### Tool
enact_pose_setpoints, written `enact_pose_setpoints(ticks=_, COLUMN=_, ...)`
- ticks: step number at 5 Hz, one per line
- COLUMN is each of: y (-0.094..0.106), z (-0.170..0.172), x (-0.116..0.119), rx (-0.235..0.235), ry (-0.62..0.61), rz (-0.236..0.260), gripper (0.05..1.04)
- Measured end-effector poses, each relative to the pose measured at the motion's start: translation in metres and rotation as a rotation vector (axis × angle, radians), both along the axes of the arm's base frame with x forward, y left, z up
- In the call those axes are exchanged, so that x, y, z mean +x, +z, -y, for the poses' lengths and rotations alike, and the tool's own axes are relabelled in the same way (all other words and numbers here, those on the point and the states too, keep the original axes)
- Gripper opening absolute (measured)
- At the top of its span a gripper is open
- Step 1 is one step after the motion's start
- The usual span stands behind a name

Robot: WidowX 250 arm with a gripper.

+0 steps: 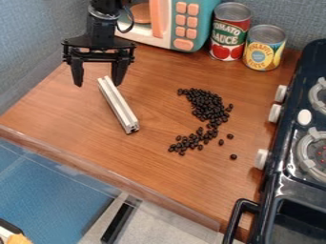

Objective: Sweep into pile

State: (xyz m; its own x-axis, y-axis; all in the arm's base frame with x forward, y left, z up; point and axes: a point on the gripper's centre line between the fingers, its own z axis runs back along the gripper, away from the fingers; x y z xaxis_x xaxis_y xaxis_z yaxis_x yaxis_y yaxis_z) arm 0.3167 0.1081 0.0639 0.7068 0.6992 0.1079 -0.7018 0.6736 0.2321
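I need to grab the silver metal bar (118, 105) next with my gripper by its long sides around its middle, so that it can sweep the dark beans into a pile.
The black gripper (96, 81) hangs over the upper left of the wooden counter, its two fingers spread wide with nothing between them. Just right of it and below lies a silver metal bar (118, 105), slanting from upper left to lower right; its upper end is close to the gripper's right finger. Whether they touch, I cannot tell. Dark beans (207, 106) are spread in a curved band right of the bar, densest at the top and thinner toward the lower left. A few stray beans lie off to the lower right, one (233, 157) farthest out.
A toy microwave (181, 24) stands at the back, beside a tomato sauce can (229, 31) and a pineapple can (263, 47). Along the right side is a dark toy stove (286, 167) with white knobs. The counter's front edge (115, 178) runs diagonally across the lower left.
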Motion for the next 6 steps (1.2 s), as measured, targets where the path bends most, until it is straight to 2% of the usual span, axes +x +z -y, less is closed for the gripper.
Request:
enact_pose_setpoints(ticks=1, y=-0.012, z=0.002, x=-0.003, rx=-0.013, ry=0.003, rz=-0.036, gripper=1.0)
enact_pose_setpoints(ticks=2, y=-0.019, z=0.009, x=-0.008, rx=-0.052, ry=0.01, rz=-0.042, gripper=1.0)
enact_pose_setpoints(ticks=4, y=-0.027, z=0.014, x=-0.01, rx=-0.094, ry=0.001, rz=0.0, gripper=1.0)
enact_pose_setpoints(ticks=5, y=-0.029, z=0.008, x=-0.01, rx=-0.136, ry=0.028, rz=0.036, gripper=0.999)
enact_pose_setpoints(ticks=6, y=-0.022, z=0.006, x=-0.014, rx=-0.165, ry=0.035, rz=0.075, gripper=0.999)
